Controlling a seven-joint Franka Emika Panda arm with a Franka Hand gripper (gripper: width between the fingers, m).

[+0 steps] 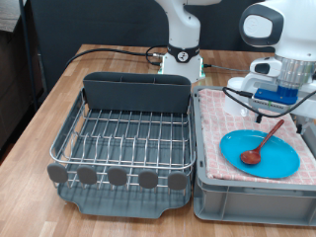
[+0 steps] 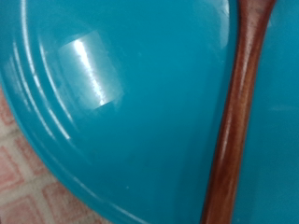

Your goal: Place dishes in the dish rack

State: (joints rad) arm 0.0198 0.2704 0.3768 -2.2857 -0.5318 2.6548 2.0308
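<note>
My fingers are still above the spoon's handle, with the blue plate showing wide below them, so my gripper should first lower to the handle and then close on it.
The round light-blue plate (image 1: 279, 158) lies on the pink checkered cloth in the grey bin at the exterior view's right. The dark brown wooden spoon (image 1: 262, 144) rests across the plate, its handle pointing up-right. My gripper (image 1: 282, 107) hangs just above the handle's end, and its fingers are hard to make out. The wrist view looks close down on the plate (image 2: 112, 112) and the spoon handle (image 2: 234, 121), with no fingers showing. The silver wire dish rack (image 1: 123, 130) stands at the left with no dish showing in it. The white mug stands on the cloth behind the plate, beside the gripper.
The grey bin (image 1: 252, 202) with the pink checkered cloth (image 1: 211, 128) stands right beside the rack's tray. The rack's tall grey utensil compartment (image 1: 135, 91) is at its far side. The robot base (image 1: 182, 54) and cables sit behind on the wooden table.
</note>
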